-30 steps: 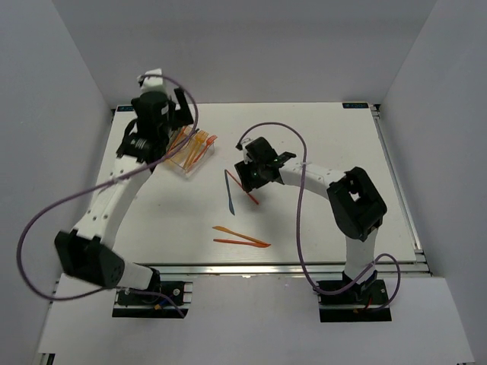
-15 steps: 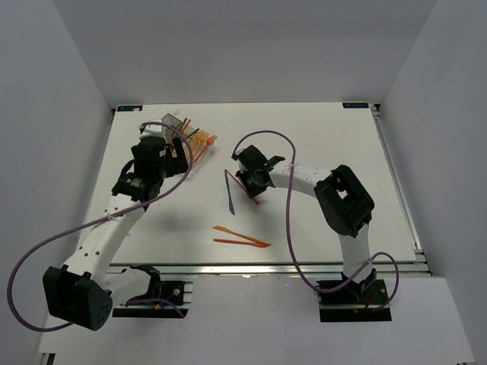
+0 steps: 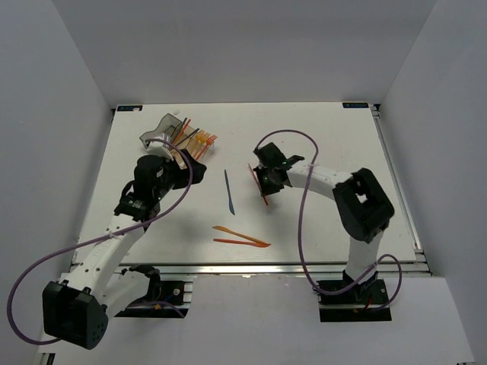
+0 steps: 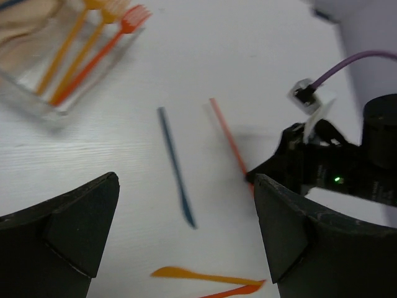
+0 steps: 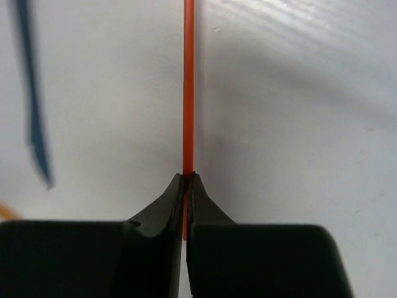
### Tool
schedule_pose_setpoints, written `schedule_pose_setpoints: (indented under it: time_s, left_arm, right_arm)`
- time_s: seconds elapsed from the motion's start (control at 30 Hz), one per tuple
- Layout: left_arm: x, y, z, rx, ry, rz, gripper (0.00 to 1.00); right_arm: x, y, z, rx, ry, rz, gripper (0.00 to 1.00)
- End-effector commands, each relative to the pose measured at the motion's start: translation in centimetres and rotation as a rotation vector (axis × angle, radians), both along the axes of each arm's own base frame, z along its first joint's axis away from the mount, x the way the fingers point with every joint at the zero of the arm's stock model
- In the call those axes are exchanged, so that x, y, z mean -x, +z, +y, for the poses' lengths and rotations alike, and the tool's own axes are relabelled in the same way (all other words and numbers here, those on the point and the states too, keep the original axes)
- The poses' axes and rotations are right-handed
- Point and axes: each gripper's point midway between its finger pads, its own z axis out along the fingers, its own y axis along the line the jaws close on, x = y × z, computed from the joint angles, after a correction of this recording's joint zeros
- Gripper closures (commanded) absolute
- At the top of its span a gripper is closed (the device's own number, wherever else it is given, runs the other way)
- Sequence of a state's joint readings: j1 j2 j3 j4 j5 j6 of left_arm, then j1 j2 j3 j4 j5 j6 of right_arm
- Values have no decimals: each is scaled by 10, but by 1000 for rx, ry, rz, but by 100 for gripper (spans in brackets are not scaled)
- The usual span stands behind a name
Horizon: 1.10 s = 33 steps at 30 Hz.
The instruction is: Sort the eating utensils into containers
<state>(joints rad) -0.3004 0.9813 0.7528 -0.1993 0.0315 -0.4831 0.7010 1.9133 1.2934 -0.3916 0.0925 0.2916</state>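
The robot's left hand will go to the red-orange utensil and take it by its handle (image 3: 253, 170) (image 4: 224, 126), so the utensil's other end stays free to go into the containers.
My right gripper (image 5: 187, 177) is shut on a thin red-orange utensil (image 5: 188, 93), whose handle runs straight out from the pinched fingertips; from above, the right gripper (image 3: 261, 181) sits mid-table with the red-orange utensil (image 3: 265, 198) poking out below it. A dark blue utensil (image 3: 228, 192) lies just to its left. Two orange utensils (image 3: 240, 236) lie together nearer the front. The containers (image 3: 156, 128) stand at the back left, with several orange forks (image 4: 74, 53) in one bin. My left gripper (image 4: 185, 186) hangs open and empty, in front of the containers.
The white table (image 3: 335, 152) is walled by grey panels on three sides. The right arm's purple cable (image 3: 298, 220) loops over the table's right half. Seen from the left wrist, the right arm's black wrist (image 4: 335, 174) sits close to the right.
The right gripper has shut on the red-orange utensil and shifted right with it. The left arm has drawn back from the containers toward the front, jaws still wide.
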Motion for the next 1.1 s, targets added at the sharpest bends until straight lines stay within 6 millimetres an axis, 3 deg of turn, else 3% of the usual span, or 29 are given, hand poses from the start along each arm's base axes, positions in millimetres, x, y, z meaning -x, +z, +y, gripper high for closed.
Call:
schedule_pose_setpoints:
  time_s: [0.0,0.03,0.07,0.1,0.13,0.17,0.23,0.4,0.47,0.53,0.63,0.87,0.9,0.93,0.97,1.0,1.07]
  left_arm:
    - [7,52,-58,364,-227,-165,2]
    - [8,53,-64,410,-248,-162,2]
    - [9,59,-76,488,-299,-170,2]
    - [11,54,-82,509,-311,-134,2]
    - [9,62,-86,531,-325,-166,2]
    - [11,63,-95,536,-344,-160,2]
    - [8,61,-106,513,-350,-139,2]
    - [3,59,-110,513,-343,-130,4]
    - [5,62,-113,535,-368,-134,13]
    - [5,66,-116,562,-383,-139,16]
    - [4,65,-119,568,-393,-133,35]
    - [4,60,-123,536,-423,-104,93]
    - [-1,57,-121,482,-407,-99,100]
    - [-4,56,-118,437,-393,-104,100]
    - [-10,56,-113,376,-368,-107,100]
    - [-26,59,-97,222,-298,-125,100]
    - [-47,60,-74,35,-203,-135,100]
  right_arm:
    - [23,104,60,-481,147,-73,100]
    - [40,103,61,-544,177,-43,100]
    - [51,146,76,-719,234,-79,100]
    - [59,144,71,-731,203,-47,100]
    - [67,163,78,-821,254,-59,100]
    - [75,164,76,-849,256,-42,100]
    - [84,191,77,-946,267,-59,100]
    - [93,219,79,-982,313,-89,100]
    - [94,220,82,-966,320,-80,100]
    - [97,227,85,-978,343,-88,100]
    - [99,230,90,-985,363,-94,100]
    - [94,233,92,-982,360,-122,100]
    - [91,232,87,-969,329,-133,87]
    - [85,224,83,-945,288,-138,68]
    - [82,227,75,-935,253,-164,40]
    - [65,222,61,-899,160,-212,11]
    - [57,210,35,-840,52,-240,11]
